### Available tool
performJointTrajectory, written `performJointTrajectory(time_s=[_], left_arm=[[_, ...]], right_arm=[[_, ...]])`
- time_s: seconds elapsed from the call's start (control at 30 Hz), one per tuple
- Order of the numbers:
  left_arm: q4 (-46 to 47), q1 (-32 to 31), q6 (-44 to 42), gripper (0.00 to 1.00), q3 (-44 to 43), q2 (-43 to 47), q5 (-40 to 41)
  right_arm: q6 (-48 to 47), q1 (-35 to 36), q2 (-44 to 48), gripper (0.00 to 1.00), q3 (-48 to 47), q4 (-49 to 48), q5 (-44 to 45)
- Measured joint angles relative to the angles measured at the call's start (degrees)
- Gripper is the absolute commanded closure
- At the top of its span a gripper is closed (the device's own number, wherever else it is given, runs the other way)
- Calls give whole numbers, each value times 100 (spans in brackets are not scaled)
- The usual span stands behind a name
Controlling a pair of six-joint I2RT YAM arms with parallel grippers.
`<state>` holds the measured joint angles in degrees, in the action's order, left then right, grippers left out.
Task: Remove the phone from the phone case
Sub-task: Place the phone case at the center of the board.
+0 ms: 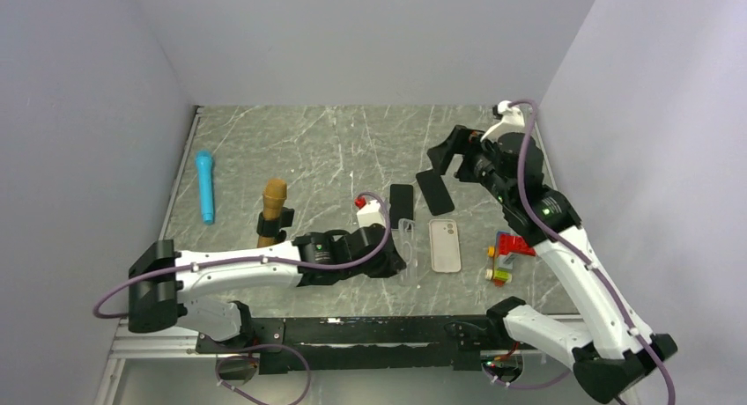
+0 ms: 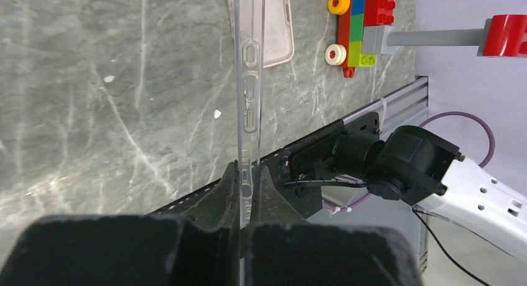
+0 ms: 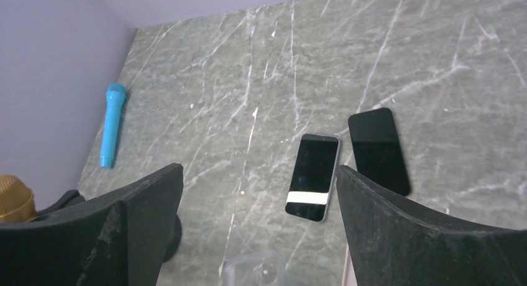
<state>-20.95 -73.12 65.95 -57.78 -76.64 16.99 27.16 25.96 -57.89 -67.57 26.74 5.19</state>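
My left gripper should keep holding the clear phone case and first lower it about 8 cm and move it about 3 cm outward, then let go. The case hangs on edge above the marble, so it would drop if I opened now.
My left gripper [image 1: 395, 257] is shut on the rim of a clear, empty phone case [image 1: 407, 246] and holds it on edge near the table's front. In the left wrist view the case [image 2: 248, 81] runs straight up from between my closed fingertips [image 2: 247, 181]. A phone with a silver edge [image 3: 314, 176] lies flat, screen up, on the marble, also visible in the top view [image 1: 401, 202]. A second black phone [image 3: 379, 150] lies beside it [image 1: 434, 192]. My right gripper [image 1: 447, 158] is wide open and empty, above the two phones [image 3: 258, 171].
A beige phone case [image 1: 445, 245] lies right of the clear one. A lego toy [image 1: 504, 255] sits at the front right. A gold microphone [image 1: 274, 207] stands to the left, and a blue one lies flat further left.
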Motion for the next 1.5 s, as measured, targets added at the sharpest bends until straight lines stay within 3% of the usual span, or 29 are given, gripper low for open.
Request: performJointTrajectory(time_s=[0.37, 0.7, 1.13, 1.3, 1.5], left_arm=[[662, 111, 601, 100, 2, -970, -715], [876, 684, 678, 96, 2, -1554, -1178], [1139, 984, 352, 40, 157, -1674, -1480], [647, 1032, -131, 8, 83, -1147, -1241], [-83, 1043, -953, 1, -531, -256, -767]], right_arm=[[-15, 0, 839, 1, 81, 662, 177], [-13, 0, 938, 0, 199, 798, 177], [-22, 0, 1211, 0, 157, 1156, 223], [-87, 0, 1340, 0, -70, 1379, 378], [-151, 0, 1523, 0, -306, 1628, 748]])
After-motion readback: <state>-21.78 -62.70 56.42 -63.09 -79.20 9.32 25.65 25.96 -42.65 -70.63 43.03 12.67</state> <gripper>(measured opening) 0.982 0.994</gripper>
